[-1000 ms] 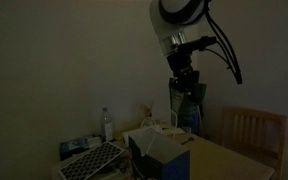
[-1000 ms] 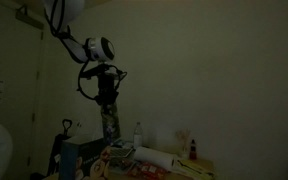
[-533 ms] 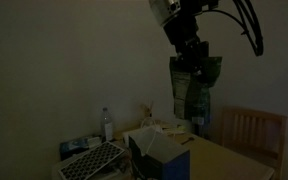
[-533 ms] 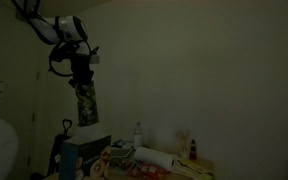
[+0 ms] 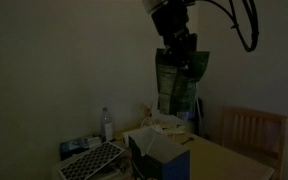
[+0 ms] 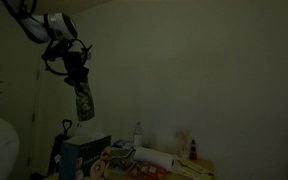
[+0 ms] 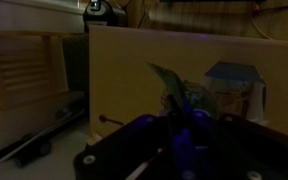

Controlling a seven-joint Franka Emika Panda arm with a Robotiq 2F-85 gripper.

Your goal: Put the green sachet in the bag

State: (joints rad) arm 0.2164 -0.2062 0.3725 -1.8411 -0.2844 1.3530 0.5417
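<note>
The green sachet's lower edge is still above the bag's opening point(image 5: 156, 140), so it is too early to release. The sachet goes down into it next.
My gripper point(image 5: 180, 52) is shut on the top of the green sachet point(image 5: 176, 88), which hangs below it high above the table. In an exterior view the gripper point(image 6: 74, 70) holds the sachet point(image 6: 84, 101) above the dark blue-teal bag point(image 6: 82, 156). The bag point(image 5: 156, 150) stands on the table with its mouth up, below and slightly left of the sachet. In the wrist view the sachet point(image 7: 176, 92) sticks out from between the dark fingers point(image 7: 179, 118), with the bag point(image 7: 234, 78) beyond it. The room is very dim.
A clear plastic bottle point(image 5: 107, 124) stands at the back. A pale grid-patterned tray point(image 5: 92, 160) lies at the table's near left. A wooden chair point(image 5: 252, 133) stands at the right. Papers and small items point(image 6: 154, 160) cover the table.
My arm has carried the sachet sideways and a little higher, from beside the chair towards the space above the bag. The grip on the sachet is unchanged.
</note>
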